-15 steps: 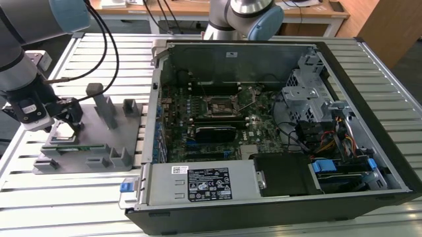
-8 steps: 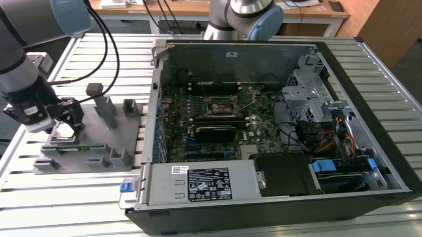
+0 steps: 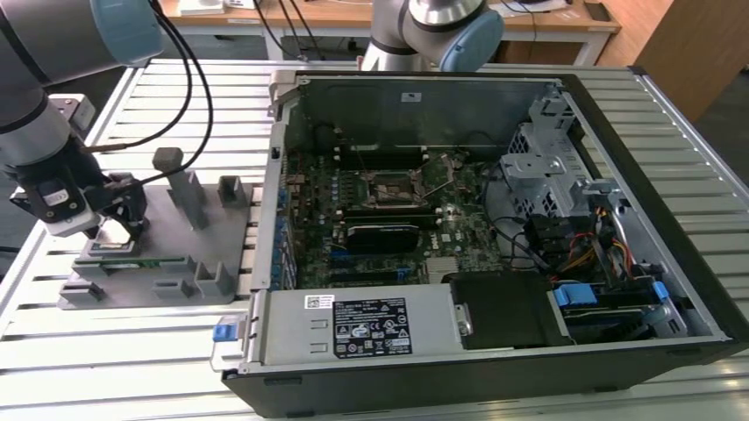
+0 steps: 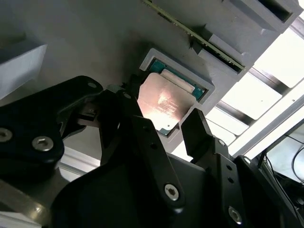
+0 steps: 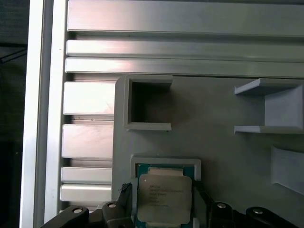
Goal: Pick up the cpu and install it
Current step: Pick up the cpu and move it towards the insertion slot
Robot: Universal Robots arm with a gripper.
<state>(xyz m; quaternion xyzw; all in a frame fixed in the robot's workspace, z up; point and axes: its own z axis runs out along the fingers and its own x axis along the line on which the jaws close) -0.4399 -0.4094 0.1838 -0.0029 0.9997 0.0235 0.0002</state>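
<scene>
The holder's raised side wraps the end of the cpu (image 4: pixel 166 97), so my gripper needs to grab the cpu by its open side edges next.
The cpu (image 4: pixel 166 97) (image 5: pixel 164 197), a small square chip with a pale silver top, lies in a shallow square recess of the grey plastic holder (image 3: pixel 175 272). My gripper (image 3: pixel 117 230) hangs low over that recess at the exterior view's left. In both wrist views its black fingers (image 4: pixel 137 123) stand open on either side of the chip, close to its edges. The gripper (image 4: pixel 161 111) (image 5: pixel 164 209) holds nothing. The dark motherboard socket (image 3: pixel 392 186) with its metal frame sits inside the open computer case.
A thin green memory stick (image 3: pixel 129 260) (image 4: pixel 190 31) lies in the holder beside the recess. Grey posts (image 3: pixel 188 193) rise from the holder next to my gripper. The open case (image 3: pixel 468 219) takes up the slatted metal table's middle; a second arm's base (image 3: pixel 433 26) stands behind it.
</scene>
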